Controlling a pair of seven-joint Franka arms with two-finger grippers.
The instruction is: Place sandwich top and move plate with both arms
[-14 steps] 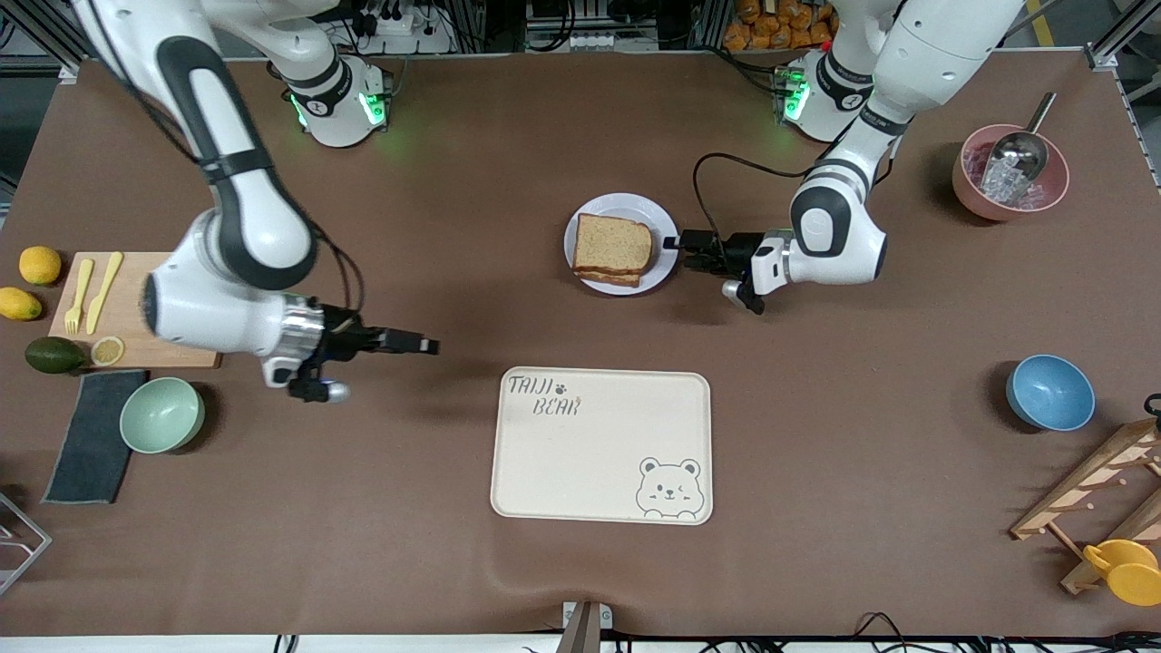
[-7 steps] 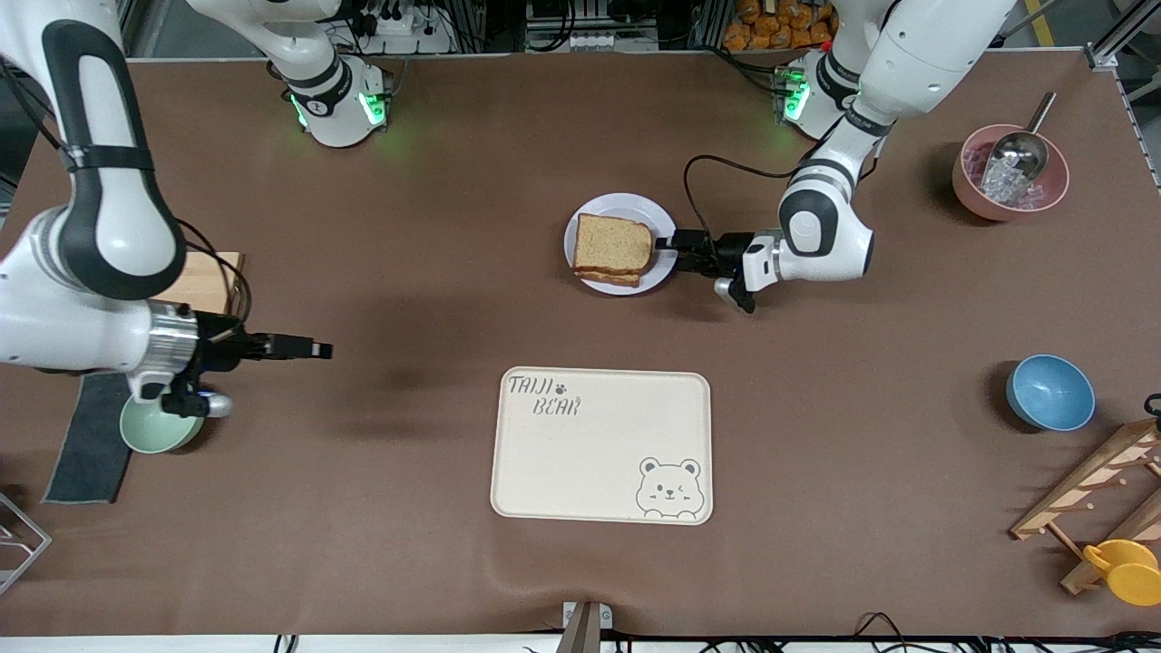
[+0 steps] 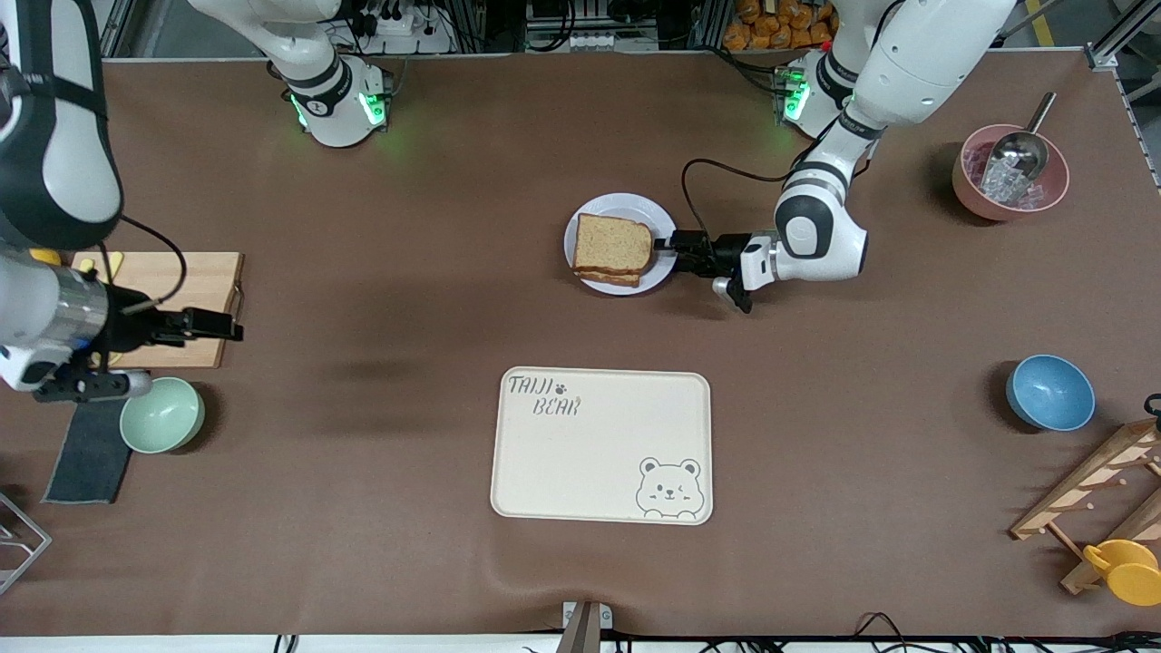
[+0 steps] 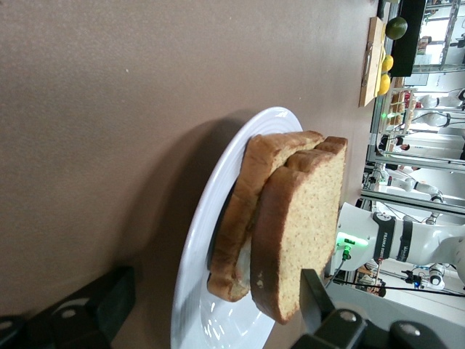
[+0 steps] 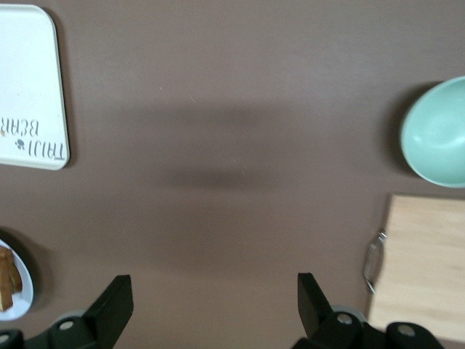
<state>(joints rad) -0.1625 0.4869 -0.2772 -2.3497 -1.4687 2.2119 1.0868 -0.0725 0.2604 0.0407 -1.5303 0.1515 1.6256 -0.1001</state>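
Next, the left gripper grabs the plate by its rim [image 3: 670, 252] to move it onto the bear tray [image 3: 601, 446].
The sandwich top [image 3: 612, 243], a brown bread slice, lies on another slice on the plate [image 3: 635, 204] at mid-table. In the left wrist view the sandwich top [image 4: 301, 233] sits stacked on the lower slice on the plate [image 4: 218, 196]. My left gripper [image 3: 667, 243] is low at the plate's rim on the side toward the left arm's end, and it is open. In the left wrist view the left gripper [image 4: 211, 298] has the rim and the sandwich's edge between its jaws. My right gripper [image 3: 231, 325] is open and empty over the cutting board's edge; it also shows in the right wrist view [image 5: 211, 298].
The cream bear tray [image 3: 599, 444] lies nearer the camera than the plate. A cutting board [image 3: 181, 272], green bowl [image 3: 161, 414] and dark cloth [image 3: 91, 444] are at the right arm's end. A blue bowl [image 3: 1049, 392], pink bowl with scoop [image 3: 1009, 172] and wooden rack [image 3: 1102, 490] are at the left arm's end.
My right arm has drawn back from mid-table toward its own end, to the cutting board. My left gripper has crept a little closer onto the plate's rim.
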